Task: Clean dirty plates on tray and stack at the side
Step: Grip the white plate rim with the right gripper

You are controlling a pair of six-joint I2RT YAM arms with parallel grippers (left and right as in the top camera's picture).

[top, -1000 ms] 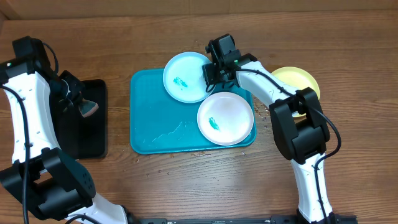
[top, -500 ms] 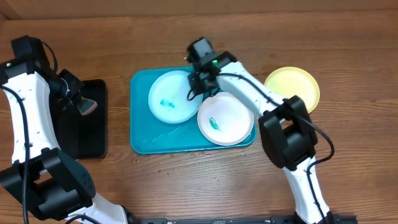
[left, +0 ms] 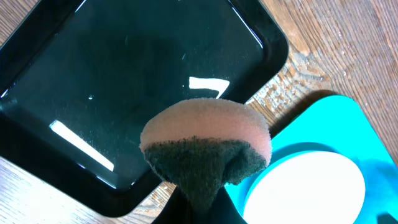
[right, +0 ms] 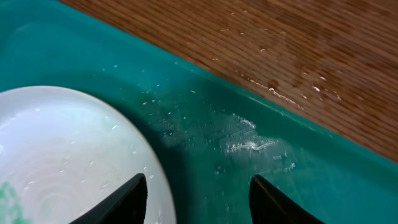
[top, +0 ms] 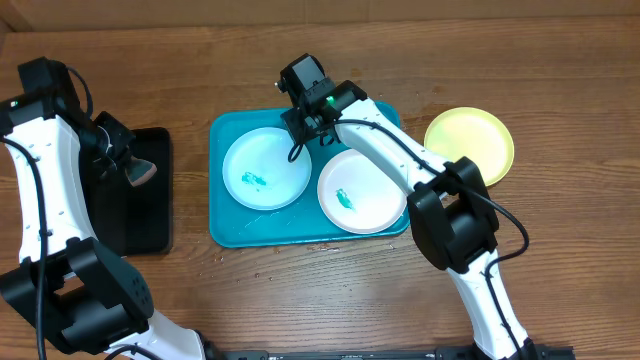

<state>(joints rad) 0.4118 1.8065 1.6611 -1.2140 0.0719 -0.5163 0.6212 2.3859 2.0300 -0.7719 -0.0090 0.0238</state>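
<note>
My right gripper should lower before closing on the white plate (top: 267, 168): my fingers are high above the plate's rim.
The turquoise tray (top: 228, 222) holds one white plate (top: 267, 168) on its left and another white plate (top: 363, 190) on its right, each with a green smear. The yellow-green plate (top: 470, 145) lies on the table to the right of the tray. My right gripper (top: 303, 128) is open above the left white plate's back right rim. In the right wrist view its fingers (right: 199, 199) are high above that plate's rim (right: 62, 155) and the wet tray floor (right: 249, 124). My left gripper (top: 128, 168) is shut on a pink and dark green sponge (left: 205, 143) above the black tray (left: 124, 68).
The black tray (top: 140, 220) lies left of the turquoise tray, with a narrow strip of wood between them. Water drops lie on the table round the turquoise tray's right and front edges. A cardboard wall runs along the back of the table.
My right gripper has moved left and forward. The left white plate slid with it from the tray's back rim to the tray's left half. The left arm has not moved.
</note>
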